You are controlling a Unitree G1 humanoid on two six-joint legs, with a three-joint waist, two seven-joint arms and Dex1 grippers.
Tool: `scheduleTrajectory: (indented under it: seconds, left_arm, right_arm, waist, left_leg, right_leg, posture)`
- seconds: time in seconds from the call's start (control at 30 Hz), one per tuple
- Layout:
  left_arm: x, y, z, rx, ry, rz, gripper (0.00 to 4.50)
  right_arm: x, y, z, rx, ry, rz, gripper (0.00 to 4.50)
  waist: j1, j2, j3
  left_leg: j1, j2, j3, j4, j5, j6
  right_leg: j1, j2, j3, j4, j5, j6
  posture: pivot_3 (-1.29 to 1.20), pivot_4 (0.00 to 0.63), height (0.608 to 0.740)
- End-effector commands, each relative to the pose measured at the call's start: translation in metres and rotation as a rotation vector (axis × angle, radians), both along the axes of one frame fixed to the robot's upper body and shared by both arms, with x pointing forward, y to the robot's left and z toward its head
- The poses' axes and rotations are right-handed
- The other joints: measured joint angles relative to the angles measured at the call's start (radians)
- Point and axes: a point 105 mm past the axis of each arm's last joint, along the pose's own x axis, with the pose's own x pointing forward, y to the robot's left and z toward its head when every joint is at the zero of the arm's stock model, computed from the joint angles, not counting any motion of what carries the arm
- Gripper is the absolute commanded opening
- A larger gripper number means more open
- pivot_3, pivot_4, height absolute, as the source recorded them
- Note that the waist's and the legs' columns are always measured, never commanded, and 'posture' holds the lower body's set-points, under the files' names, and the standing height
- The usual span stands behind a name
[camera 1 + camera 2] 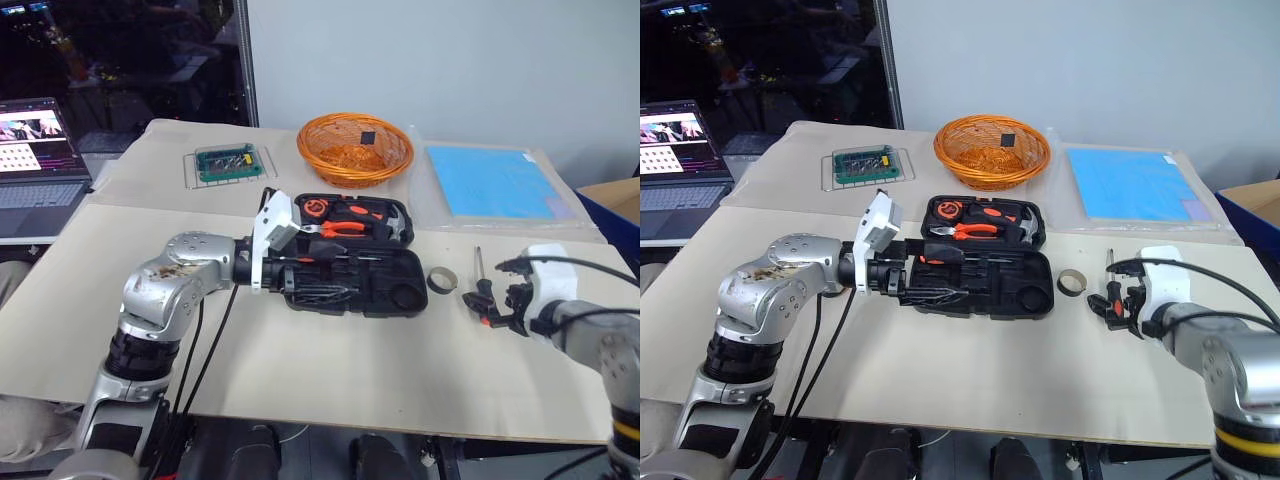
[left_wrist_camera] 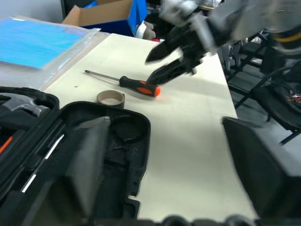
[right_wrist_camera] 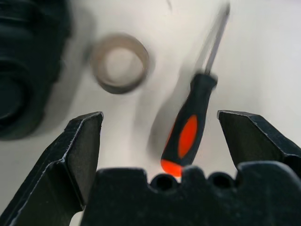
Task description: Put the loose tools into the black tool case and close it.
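Observation:
The screwdriver handle (image 1: 484, 300) (image 3: 189, 125) is still below my fingers. My right gripper should go about 4 cm across toward the handle and about 3 cm lower first, and then close on the handle.
The black tool case (image 1: 385, 285) lies open in the middle of the table, with orange-handled tools in its far half. My left gripper (image 1: 297, 283) hangs open over the case's left end, and nothing is between its fingers (image 2: 89, 155). Just right of the case lies the small greyish tape roll (image 1: 441, 280). Right of it lies a screwdriver (image 1: 481, 283) with an orange-black handle, shaft pointing away from me. My right gripper (image 3: 159, 117) is open just above that handle (image 3: 187, 134), one finger on each side, not touching it.
An orange wicker basket (image 1: 355, 150) stands behind the case. A blue sheet (image 1: 495, 180) lies at the back right and a green case of small metal tools (image 1: 228, 163) at the back left. A laptop (image 1: 35, 160) sits far left and a blue box (image 1: 615, 205) far right.

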Motion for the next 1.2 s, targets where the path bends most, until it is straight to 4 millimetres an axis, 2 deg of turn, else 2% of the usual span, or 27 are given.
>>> scheduleTrajectory:
  seconds: [0.03,0.07,0.2,0.23,0.27,0.3,0.33,0.37,0.43,0.47,0.53,0.6,0.7,0.83,0.9,1.0,1.2]
  left_arm:
    - [-0.009,-0.008,0.008,-0.014,-0.042,-0.021,4.24]
    - [-0.009,-0.010,0.008,-0.016,-0.043,-0.021,4.24]
    - [-0.007,-0.005,0.008,-0.019,-0.042,-0.004,4.24]
    - [-0.006,-0.004,0.008,-0.018,-0.044,0.006,4.24]
    - [-0.006,-0.003,0.007,-0.017,-0.047,0.014,4.24]
    - [-0.006,-0.002,0.007,-0.018,-0.051,0.019,4.24]
    - [-0.004,-0.001,0.008,-0.027,-0.055,0.034,4.24]
    - [-0.003,0.001,0.009,-0.038,-0.057,0.048,4.24]
    - [0.002,0.012,0.010,-0.071,-0.079,0.121,4.24]
    - [0.004,0.020,0.008,-0.087,-0.103,0.152,4.24]
    - [0.001,0.033,0.003,-0.094,-0.080,0.177,4.24]
    - [-0.005,0.047,0.000,-0.114,-0.002,0.188,4.24]
    - [-0.018,0.081,-0.008,-0.138,0.031,0.267,4.24]
    - [-0.037,0.105,-0.016,-0.099,0.052,0.316,4.24]
    - [-0.041,0.110,-0.019,-0.080,0.049,0.335,4.24]
    - [-0.043,0.112,-0.019,-0.072,0.038,0.348,4.24]
    - [-0.045,0.110,-0.016,-0.075,0.018,0.359,4.24]
  right_arm:
    - [0.007,-0.028,-0.015,-0.064,0.085,-0.087,4.00]
    - [0.008,-0.033,-0.018,-0.064,0.093,-0.103,3.85]
    - [0.016,-0.042,-0.018,-0.071,0.082,-0.111,2.40]
    - [0.018,-0.042,-0.017,-0.071,0.072,-0.099,2.26]
    - [0.018,-0.042,-0.016,-0.072,0.065,-0.086,1.72]
    - [0.018,-0.042,-0.014,-0.078,0.056,-0.074,1.62]
    - [0.020,-0.041,-0.008,-0.090,0.019,-0.047,1.12]
    - [0.022,-0.040,0.000,-0.103,-0.021,-0.017,1.02]
    - [0.025,-0.031,0.031,-0.207,-0.145,0.122,1.02]
    - [0.027,-0.014,0.051,-0.244,-0.212,0.251,1.02]
    - [0.029,0.016,0.075,-0.284,-0.292,0.444,1.02]
    - [0.028,0.050,0.090,-0.323,-0.344,0.655,1.02]
    - [0.037,0.101,0.083,-0.422,-0.335,0.995,1.02]
    - [0.054,0.133,0.062,-0.501,-0.292,1.221,1.02]
    - [0.060,0.141,0.052,-0.516,-0.273,1.282,1.02]
    - [0.069,0.147,0.043,-0.523,-0.255,1.317,1.02]
    - [0.085,0.141,0.027,-0.577,-0.199,1.331,1.02]
  waist:
    - [0.000,0.000,0.000]
    - [0.001,0.000,0.000]
    - [-0.004,0.000,0.000]
    - [-0.004,0.000,0.000]
    - [-0.004,0.000,0.000]
    - [-0.004,0.000,0.000]
    - [-0.004,0.000,0.000]
    - [-0.003,0.000,0.000]
    - [-0.003,0.002,0.001]
    - [-0.003,0.005,0.002]
    - [-0.012,0.010,0.005]
    - [-0.033,0.010,0.005]
    - [-0.053,0.009,0.005]
    - [-0.055,0.005,0.007]
    - [-0.040,0.005,0.008]
    - [-0.010,0.005,0.008]
    - [-0.001,0.005,0.008]
  left_leg:
    - [0.000,0.000,0.000,0.000,0.000,0.000]
    - [0.000,0.000,0.000,-0.001,0.000,0.000]
    - [0.000,0.000,0.000,-0.001,0.000,0.000]
    - [0.000,0.000,0.000,-0.001,0.000,0.000]
    - [0.000,0.000,-0.001,-0.001,0.000,0.000]
    - [0.000,0.000,-0.001,-0.001,0.000,0.000]
    - [0.000,0.000,-0.001,-0.001,0.000,0.000]
    - [0.000,0.000,-0.001,-0.001,0.000,0.000]
    - [0.000,0.000,-0.001,-0.001,0.000,0.000]
    - [-0.001,-0.001,0.000,-0.001,0.000,0.000]
    - [-0.001,-0.001,0.000,-0.001,0.000,0.000]
    - [0.001,0.000,0.000,-0.004,0.000,0.000]
    - [0.005,0.001,-0.003,-0.007,0.000,0.000]
    - [0.008,0.001,-0.002,-0.008,0.000,0.000]
    - [0.004,0.000,-0.002,-0.007,0.000,0.000]
    - [0.001,-0.001,-0.001,-0.006,0.000,0.000]
    - [0.000,0.000,-0.001,-0.007,0.000,0.000]
  right_leg:
    - [0.000,0.000,0.000,0.000,0.001,0.002]
    - [0.000,0.000,0.000,0.000,0.000,0.002]
    - [0.000,0.000,0.000,0.000,0.000,0.002]
    - [0.000,0.000,0.000,0.000,0.000,0.002]
    - [0.000,0.000,0.000,0.000,0.000,0.002]
    - [0.000,0.000,0.000,0.000,0.000,0.002]
    - [0.000,0.000,0.000,0.000,0.000,0.002]
    - [0.000,0.000,0.000,0.000,0.000,0.002]
    - [0.000,0.000,0.000,0.000,0.000,0.003]
    - [-0.001,0.000,0.000,0.000,0.000,0.003]
    - [-0.002,0.000,0.001,-0.001,-0.001,0.003]
    - [-0.002,0.001,0.002,0.000,-0.001,0.003]
    - [-0.001,0.003,0.001,0.000,-0.005,0.006]
    - [0.000,0.003,0.001,0.000,-0.007,0.003]
    - [-0.002,0.000,0.000,0.000,-0.005,-0.004]
    - [-0.004,-0.001,0.000,-0.001,-0.005,-0.004]
    - [-0.005,0.000,-0.001,0.000,-0.004,-0.002]
  posture:
    - [0.00,0.150,0.740]
    - [0.00,0.150,0.740]
    - [0.00,0.150,0.740]
    - [0.00,0.150,0.740]
    - [0.00,0.150,0.740]
    - [0.00,0.150,0.740]
    - [0.00,0.150,0.740]
    - [0.00,0.150,0.740]
    - [0.00,0.150,0.740]
    - [0.00,0.150,0.740]
    - [0.00,0.150,0.740]
    - [0.00,0.150,0.740]
    - [0.00,0.150,0.740]
    - [0.00,0.150,0.740]
    - [0.00,0.150,0.740]
    - [0.00,0.150,0.740]
    - [0.00,0.150,0.740]
